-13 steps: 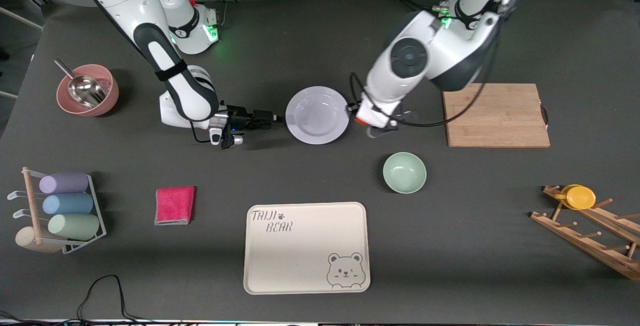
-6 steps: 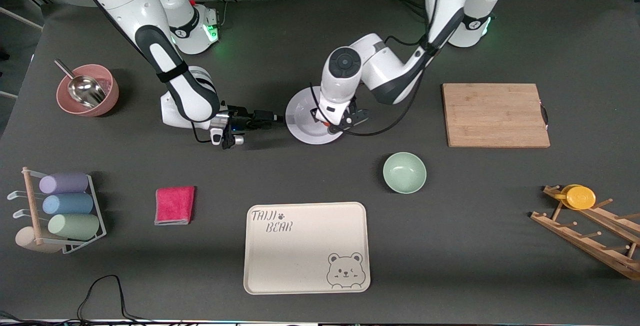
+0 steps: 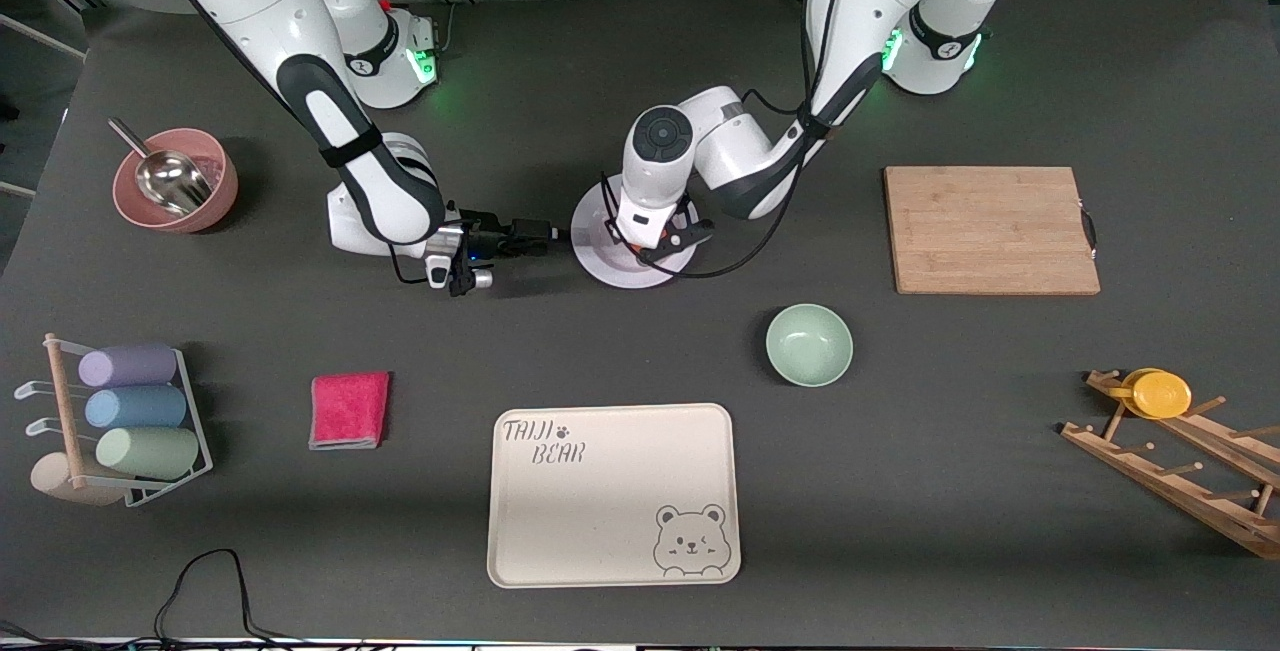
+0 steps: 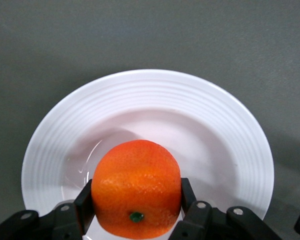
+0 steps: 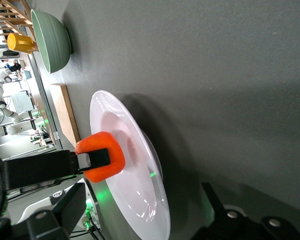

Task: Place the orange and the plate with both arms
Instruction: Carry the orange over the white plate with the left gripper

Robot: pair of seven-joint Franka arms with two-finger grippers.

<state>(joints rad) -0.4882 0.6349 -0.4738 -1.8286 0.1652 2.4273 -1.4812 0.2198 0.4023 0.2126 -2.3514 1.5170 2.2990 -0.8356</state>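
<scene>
The orange (image 4: 136, 187) has its base low in the white plate's well and would rest in place, so it is time for my left gripper to release.
The white plate (image 3: 612, 269) lies on the table's middle, between the two arms. My left gripper (image 3: 652, 245) hangs low over it, shut on the orange (image 4: 136, 187), which shows a dark stem dimple. In the left wrist view the fingers (image 4: 86, 200) press both sides of the orange over the plate's well (image 4: 210, 150). My right gripper (image 3: 545, 231) lies level at the plate's edge toward the right arm's end. Its jaws stand apart, the plate's rim (image 5: 157, 220) between them. The right wrist view shows the orange (image 5: 102, 165) just above the plate.
A mint-green bowl (image 3: 809, 344) and a cream bear tray (image 3: 613, 494) lie nearer the camera. A wooden board (image 3: 990, 229) lies toward the left arm's end, above a peg rack with a yellow cup (image 3: 1160, 393). A pink bowl with scoop (image 3: 175, 179), red cloth (image 3: 349, 410) and cup rack (image 3: 120, 421) lie toward the right arm's end.
My left arm has swung the orange from beside the plate to over the plate's middle and lowered it. My right gripper has stayed at the plate's rim.
</scene>
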